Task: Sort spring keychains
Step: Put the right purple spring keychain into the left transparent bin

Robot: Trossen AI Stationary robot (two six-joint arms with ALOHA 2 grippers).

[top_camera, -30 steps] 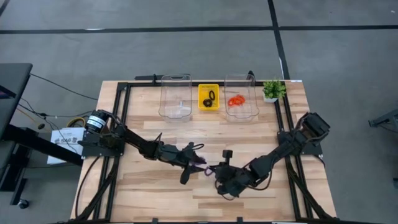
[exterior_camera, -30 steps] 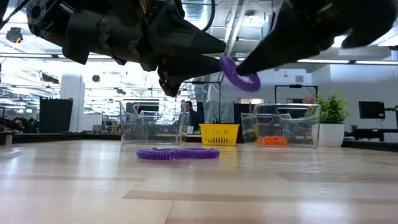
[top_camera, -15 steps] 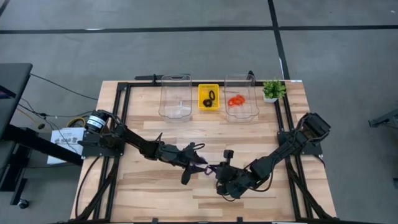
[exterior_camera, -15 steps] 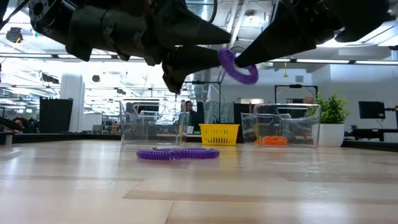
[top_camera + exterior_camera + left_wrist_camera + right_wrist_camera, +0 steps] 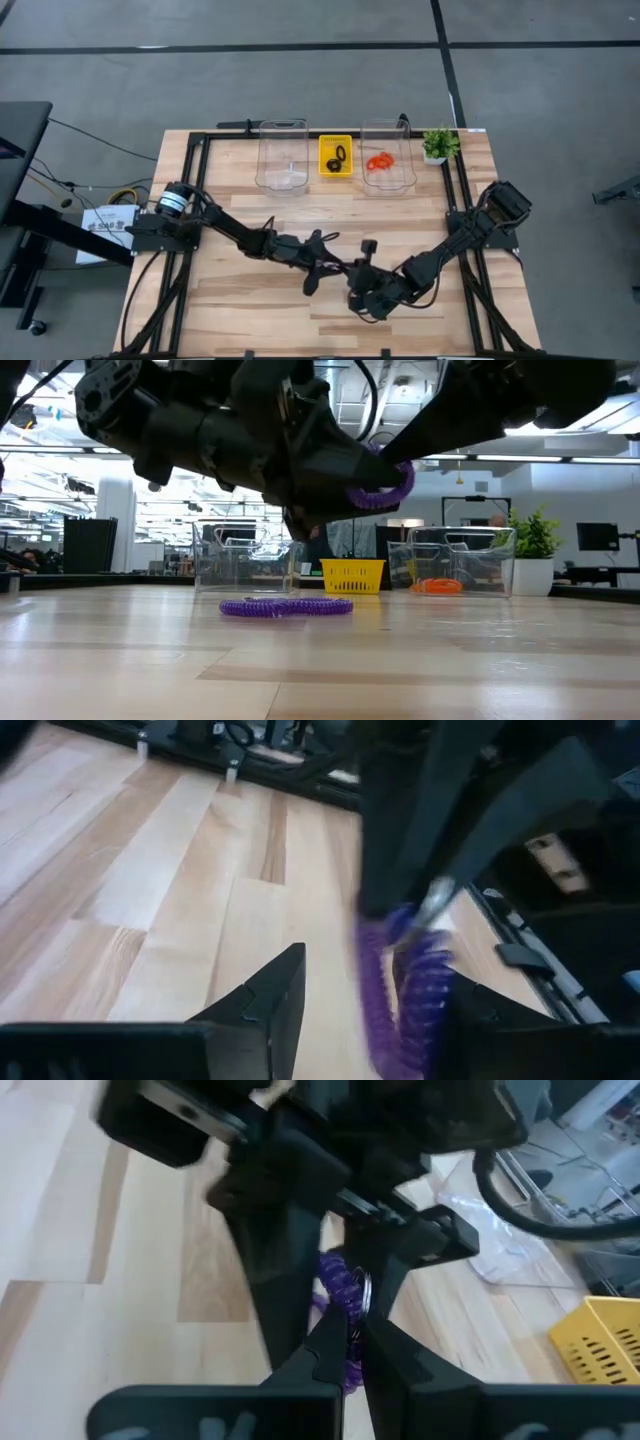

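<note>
The purple spring keychain is hanging and has to be sorted into the empty clear bin. My left gripper will grab it by its coil (image 5: 402, 1010) opposite the metal ring.
A purple spring keychain (image 5: 385, 485) hangs in the air over the table's middle, with my right gripper (image 5: 355, 1325) shut on it. My left gripper (image 5: 375, 975) has reached in level from the table's left. It is open, with one finger on each side of the purple coil (image 5: 400, 995); I cannot tell whether it touches the coil. Two more purple keychains (image 5: 285, 606) lie flat on the table below. Orange keychains (image 5: 379, 161) lie in the right clear bin (image 5: 388, 180). Black ones (image 5: 338, 155) lie in the yellow tray (image 5: 336, 170). My right gripper pinches the purple keychain between its two fingertips at the coil's upper end (image 5: 338, 1285), beside a small metal ring (image 5: 362, 1290). The fingers slant down from the table's right side. The coil hangs below them, clear of the table.
A second clear bin (image 5: 282, 175) stands at the far edge, left of the yellow tray. A small potted plant (image 5: 438, 145) stands at the far right corner. Bare wood lies along the near edge (image 5: 320, 670).
My left gripper has moved toward the table's right and a little down, up to my right gripper. Its open fingers now stand around the hanging purple keychain.
</note>
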